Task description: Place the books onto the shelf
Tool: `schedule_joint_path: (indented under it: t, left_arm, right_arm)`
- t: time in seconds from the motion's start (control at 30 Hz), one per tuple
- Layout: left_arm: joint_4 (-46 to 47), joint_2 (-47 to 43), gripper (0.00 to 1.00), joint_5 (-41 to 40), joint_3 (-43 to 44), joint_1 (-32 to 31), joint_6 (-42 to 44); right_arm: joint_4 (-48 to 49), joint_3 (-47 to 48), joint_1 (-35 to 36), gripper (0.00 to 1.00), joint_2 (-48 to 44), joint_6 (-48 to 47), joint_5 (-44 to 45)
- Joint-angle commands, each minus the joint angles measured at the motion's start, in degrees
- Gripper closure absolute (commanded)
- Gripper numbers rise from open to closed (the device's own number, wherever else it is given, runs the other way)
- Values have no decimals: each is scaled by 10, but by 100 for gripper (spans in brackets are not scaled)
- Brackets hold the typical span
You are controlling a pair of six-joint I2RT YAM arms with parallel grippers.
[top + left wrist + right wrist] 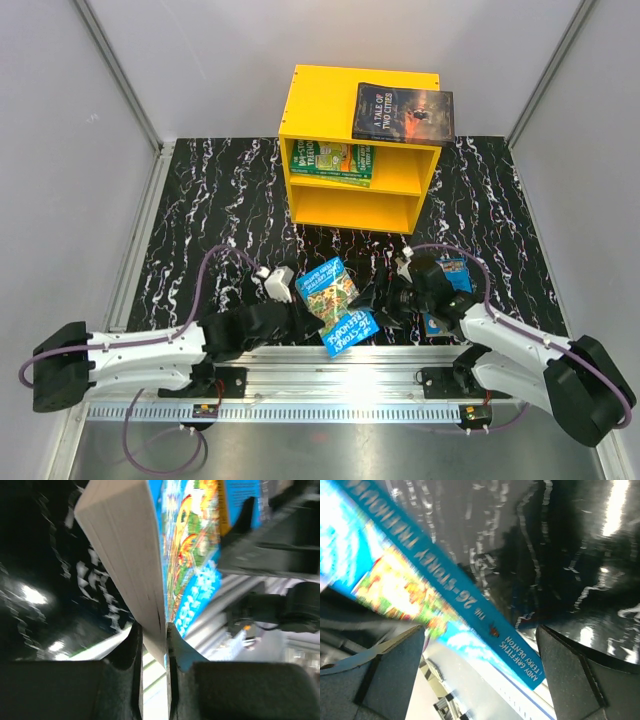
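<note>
I need to grab the blue book next with my right gripper by its spine's author-name end [373,319]. The page side then stays free to go onto the shelf [320,95].
A bright blue cartoon-cover book [335,300] lies tilted at the table's near edge, its near end over the rail. My left gripper [298,312] is shut on its edge. In the left wrist view both fingers [134,645] pinch the page block of that book [125,550]. My right gripper [388,300] stands open just right of it. The book's spine [470,605] crosses between the right gripper's [480,630] spread fingers. A second blue book [455,272] lies partly under the right arm. On the yellow shelf [320,95], the dark book [403,112] rests on top and green books [332,160] lie in the upper compartment.
The shelf's lower compartment [350,208] is open. The black marbled table [200,200] is bounded by grey walls left and right. A metal rail [330,370] runs along the near edge between the arm bases.
</note>
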Motion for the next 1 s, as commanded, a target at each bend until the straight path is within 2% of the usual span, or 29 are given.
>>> schedule_joint_path:
  t: [0.0,0.17,0.27,0.3,0.4,0.43,0.47,0.53,0.67,0.8,0.97]
  left_arm:
    - [83,35,100,104,38,27,100]
    - [166,136,100,190,47,27,100]
    - [172,168,100,213,59,27,112]
    - [163,174,100,212,70,28,119]
    - [118,196,100,215,96,27,151]
    - [95,209,100,217,118,28,160]
    - [83,215,100,223,130,28,169]
    - [40,238,95,226,174,28,198]
    - [-19,268,94,228,243,28,251]
    - [-36,279,94,231,278,28,269]
    - [-72,275,93,211,300,32,286]
  right_arm:
    - [111,-4,18,0,-18,41,-89]
    - [194,2,36,7,-25,68,-128]
    - [187,2,43,30,-44,67,-129]
    - [184,2,43,51,-50,65,-131]
    - [159,4,47,80,-74,58,-142]
    - [156,4,48,95,-87,53,-146]
    - [145,6,53,100,-93,51,-152]
    - [144,10,61,100,-112,48,-165]
    - [113,45,91,100,-123,27,-189]
    - [59,90,113,100,-117,4,-168]
    - [19,101,130,100,-118,-3,-139]
